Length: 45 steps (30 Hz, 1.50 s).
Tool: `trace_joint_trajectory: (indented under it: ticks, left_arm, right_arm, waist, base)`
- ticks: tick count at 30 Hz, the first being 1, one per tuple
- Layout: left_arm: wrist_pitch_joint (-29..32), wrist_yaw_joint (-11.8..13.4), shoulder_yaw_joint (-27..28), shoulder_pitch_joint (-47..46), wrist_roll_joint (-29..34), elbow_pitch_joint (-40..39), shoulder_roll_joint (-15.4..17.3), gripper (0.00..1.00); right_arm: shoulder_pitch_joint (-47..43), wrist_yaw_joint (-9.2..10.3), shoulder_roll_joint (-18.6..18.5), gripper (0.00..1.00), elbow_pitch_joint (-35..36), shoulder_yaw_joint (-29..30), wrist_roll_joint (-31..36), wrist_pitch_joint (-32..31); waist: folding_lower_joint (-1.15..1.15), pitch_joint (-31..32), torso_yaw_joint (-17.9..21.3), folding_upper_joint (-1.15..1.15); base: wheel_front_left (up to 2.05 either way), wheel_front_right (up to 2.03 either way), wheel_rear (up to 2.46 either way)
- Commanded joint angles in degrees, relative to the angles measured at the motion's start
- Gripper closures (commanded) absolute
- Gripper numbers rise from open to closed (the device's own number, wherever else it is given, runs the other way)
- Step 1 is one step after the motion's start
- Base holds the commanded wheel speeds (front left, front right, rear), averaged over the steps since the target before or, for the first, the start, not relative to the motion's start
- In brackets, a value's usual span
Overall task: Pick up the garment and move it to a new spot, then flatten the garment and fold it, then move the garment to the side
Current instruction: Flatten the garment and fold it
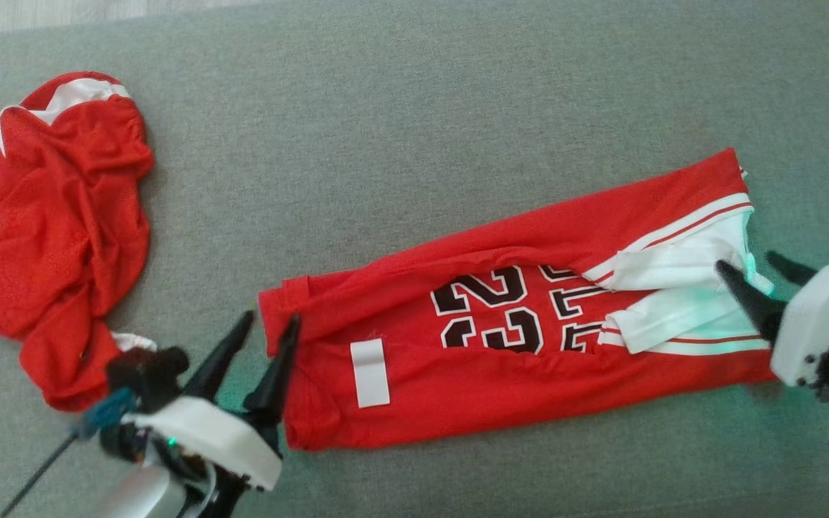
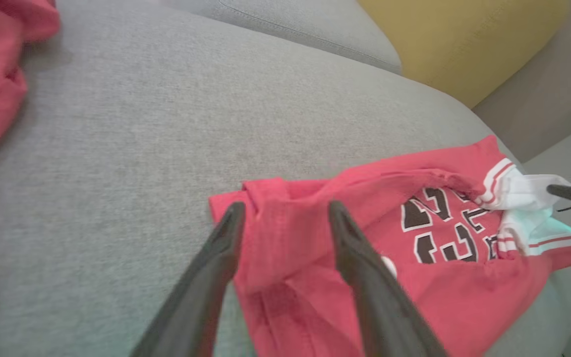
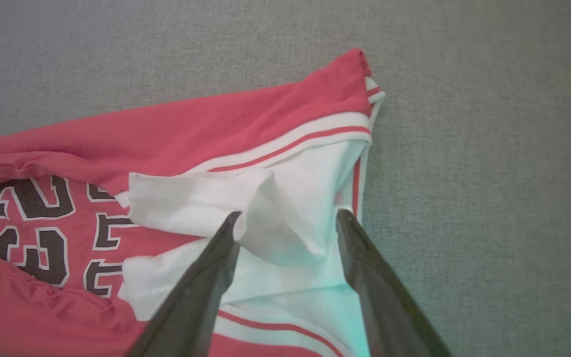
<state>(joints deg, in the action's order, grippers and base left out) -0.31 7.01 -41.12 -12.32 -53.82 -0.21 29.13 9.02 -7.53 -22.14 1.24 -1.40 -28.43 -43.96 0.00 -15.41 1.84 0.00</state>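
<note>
The white trim stands up in a bunched fold and the red body (image 1: 506, 224) lies flat, so my right gripper needs to pinch the jersey by that white fold (image 1: 722, 259) next.
The garment (image 1: 515, 345), a red jersey with black-and-white numerals and white trim, lies folded in a long strip on the grey cushion (image 1: 414, 129). My left gripper (image 1: 270, 320) stands open at the strip's left end. In the left wrist view the left gripper (image 2: 285, 208) has its jaws apart astride the garment's (image 2: 315, 277) red corner. My right gripper (image 1: 745, 260) is open at the strip's right end, over the white sleeve fabric. From the right wrist, the right gripper (image 3: 290, 215) has its fingers spread over the bunched white cloth of the garment (image 3: 206, 129).
A second red garment (image 1: 55, 237) lies crumpled at the cushion's far left, close to my left arm. A yellow cushion (image 2: 464, 44) stands beyond the seat. A strip of pale floor (image 1: 62, 14) shows along the top left edge.
</note>
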Motion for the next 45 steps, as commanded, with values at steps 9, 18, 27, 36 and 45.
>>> trace_joint_trajectory:
  ticks: [9, 18, 27, 36, 45]
  left_arm:
    - [-14.3, 6.7, 7.5, 3.3, 10.3, -2.5, -2.0, 0.00]
    - [-14.7, 4.0, 11.9, 6.3, 23.6, -3.4, -11.3, 0.00]
    - [-14.7, -2.6, 16.4, 12.1, 32.2, -1.1, -18.4, 0.00]
    - [-14.7, -7.4, 23.2, 16.5, 36.7, 3.6, -23.8, 0.00]
    - [-14.7, -9.5, 26.7, 19.1, 38.5, 5.8, -26.0, 0.00]
  right_arm:
    - [3.8, 0.04, 5.5, 0.00, -4.0, 8.5, 6.5, -0.6]
    - [5.7, 0.04, 7.6, 0.00, -11.5, 10.3, 13.5, -3.2]
    - [1.5, 0.04, 8.6, 1.00, -11.2, 10.6, 9.9, -9.2]
    - [1.7, 0.04, 7.3, 1.00, -9.0, 18.3, 8.8, -4.5]
    - [4.1, 0.04, 0.3, 1.00, -8.8, 29.8, 11.3, 0.5]
  waist:
    - [0.00, -0.2, -1.3, 0.00]
    - [0.00, -1.8, -4.9, 0.00]
    - [0.00, -0.9, -7.2, 0.00]
    - [0.00, 3.6, -6.9, 0.00]
    - [0.00, 7.4, -6.1, 0.00]
  base:
    - [0.00, 0.00, 0.00]
    - [0.00, 0.00, 0.00]
    - [0.00, 0.00, 0.00]
    - [0.00, 0.00, 0.00]
    - [0.00, 0.00, 0.00]
